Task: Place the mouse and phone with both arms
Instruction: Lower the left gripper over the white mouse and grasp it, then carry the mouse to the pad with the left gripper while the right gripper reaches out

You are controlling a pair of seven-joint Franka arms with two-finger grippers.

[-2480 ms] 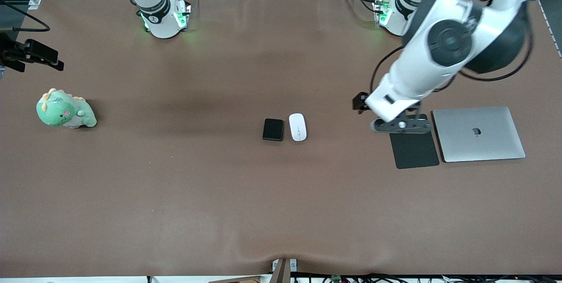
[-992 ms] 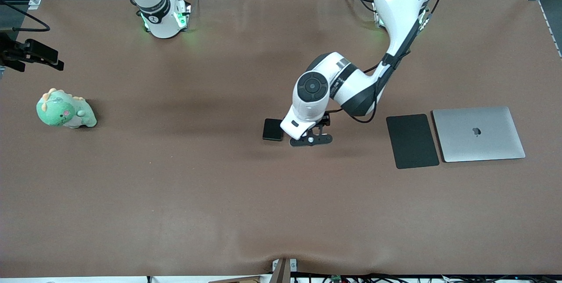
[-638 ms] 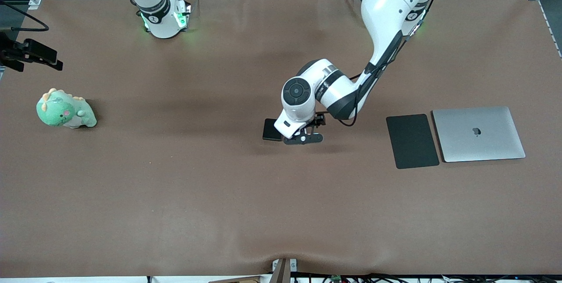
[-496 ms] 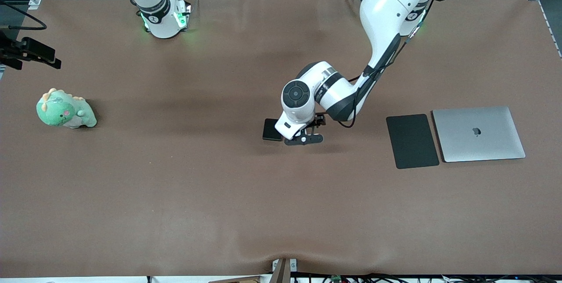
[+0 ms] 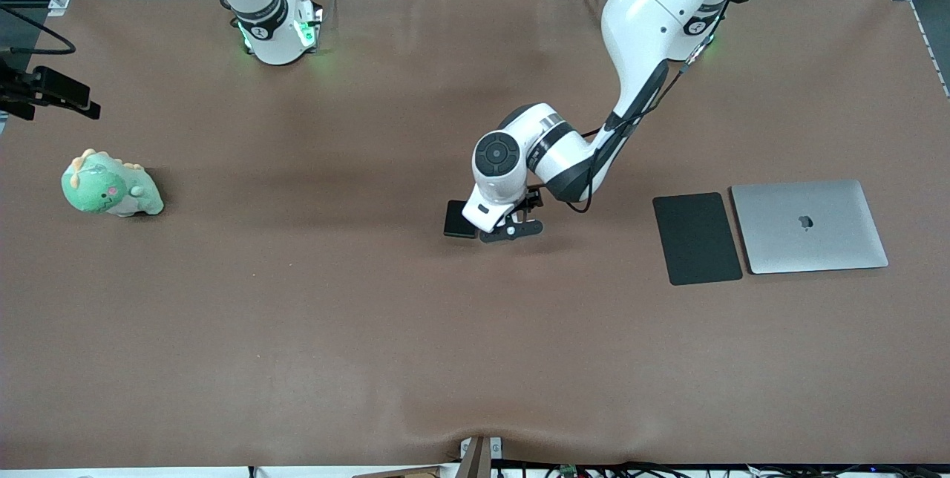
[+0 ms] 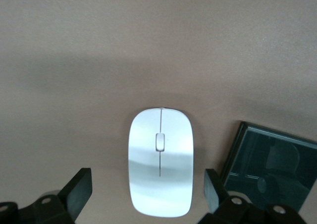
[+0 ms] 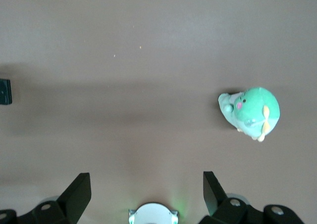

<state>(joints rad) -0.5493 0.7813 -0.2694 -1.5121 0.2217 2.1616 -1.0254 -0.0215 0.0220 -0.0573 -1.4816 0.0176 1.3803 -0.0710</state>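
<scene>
The left gripper should go lower before it closes on the white mouse. Its fingers are above the mouse's sides, so they would miss the mouse if they closed now.
The white mouse (image 6: 160, 162) lies on the brown table, beside the black phone (image 6: 270, 167). In the front view the left arm's wrist hides the mouse, and part of the phone (image 5: 458, 219) shows next to it. My left gripper (image 6: 147, 182) is open and low over the mouse, with one finger on each side of it and neither touching it; it also shows in the front view (image 5: 510, 229). My right gripper (image 7: 147, 187) is open and empty, held high over the right arm's end of the table and waiting. Its view shows the phone's edge (image 7: 5, 91).
A flat black mat (image 5: 697, 238) and a closed silver laptop (image 5: 809, 226) lie side by side toward the left arm's end. A green plush dinosaur (image 5: 110, 185) sits toward the right arm's end and also shows in the right wrist view (image 7: 250, 112).
The left arm has swung from above the black mat to the mouse and come down over it, then crept slightly toward the phone. The mouse and phone have not moved.
</scene>
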